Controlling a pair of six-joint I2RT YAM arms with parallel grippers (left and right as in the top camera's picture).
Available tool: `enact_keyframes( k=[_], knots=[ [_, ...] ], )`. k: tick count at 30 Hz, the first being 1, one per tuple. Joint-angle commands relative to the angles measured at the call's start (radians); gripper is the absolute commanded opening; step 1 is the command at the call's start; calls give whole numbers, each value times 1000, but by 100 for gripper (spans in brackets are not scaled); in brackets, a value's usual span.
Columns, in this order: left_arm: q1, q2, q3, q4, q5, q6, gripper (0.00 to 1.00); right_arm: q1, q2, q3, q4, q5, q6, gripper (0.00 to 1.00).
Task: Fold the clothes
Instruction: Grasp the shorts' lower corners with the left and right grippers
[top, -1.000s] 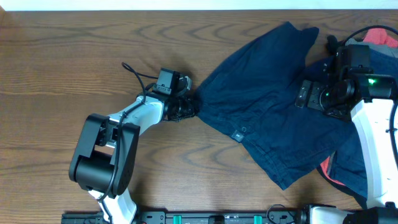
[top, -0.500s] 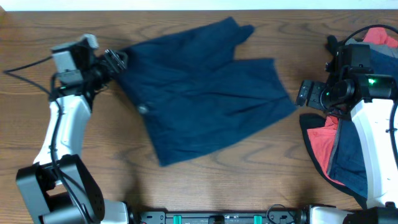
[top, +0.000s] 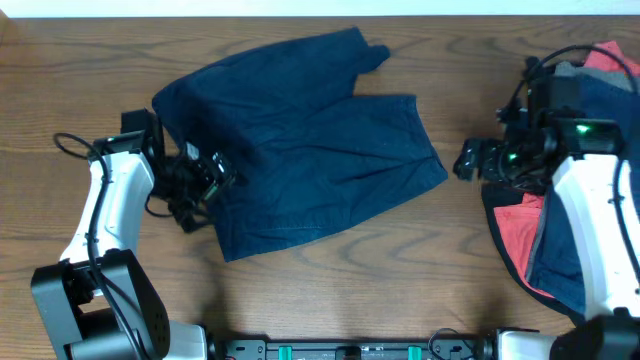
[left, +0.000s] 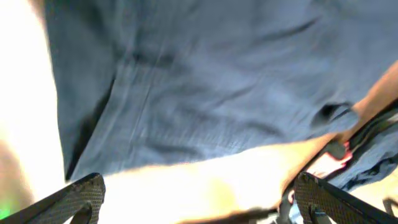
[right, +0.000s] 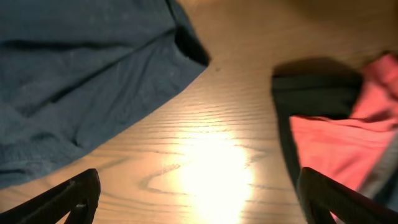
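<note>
I will next grab the navy garment's near corner (top: 232, 252) (left: 78, 170) with my left gripper, to match my right gripper's corner. Then I can lift that edge of the garment and fold it.
A dark navy garment (top: 310, 140) of the clothes lies spread flat on the table (top: 330, 300), left of centre. My left gripper (top: 208, 178) sits at its left edge, open and holding nothing. In the left wrist view the navy fabric (left: 205, 81) fills the top, with bare bright table between the gripper's (left: 199, 200) wide-set fingertips (left: 81, 196). My right gripper (top: 468, 160) hovers open just right of the garment's right corner. Its wrist view shows that navy corner (right: 87, 68) at upper left and bare wood between the gripper's (right: 199, 200) fingers.
A heap of other clothes, red (top: 515, 235), navy (top: 560, 245) and grey, lies at the far right under my right arm. The same red piece (right: 336, 143) with a dark border appears in the right wrist view. Cables (top: 70, 145) trail beside the left arm.
My left gripper has opened and let go of the navy garment's corner, then risen. The garment has settled flat, slightly further left. The right gripper edged left.
</note>
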Motion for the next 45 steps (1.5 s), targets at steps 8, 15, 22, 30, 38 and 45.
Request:
enact_keyframes(
  k=[8, 15, 22, 30, 38, 45],
  knots=[
    [-12, 4, -95, 26, -32, -338, 98, 29, 45, -282, 292, -73, 491, 99],
    [-91, 4, -217, 209, -153, -437, 98, 141, 45, -422, 574, -77, 597, 99],
    [-132, 3, -232, 209, -176, -493, 98, 228, 45, -457, 634, 123, 711, 99],
    [-190, 3, -301, 238, -235, -640, 98, 241, 47, -457, 660, 131, 710, 99],
    [-194, -2, -304, 188, -275, -721, 98, 241, 72, -457, 657, 133, 705, 99],
    [-195, -2, -308, 222, -377, -819, 98, 241, 135, -457, 654, 111, 706, 99]
  ],
)
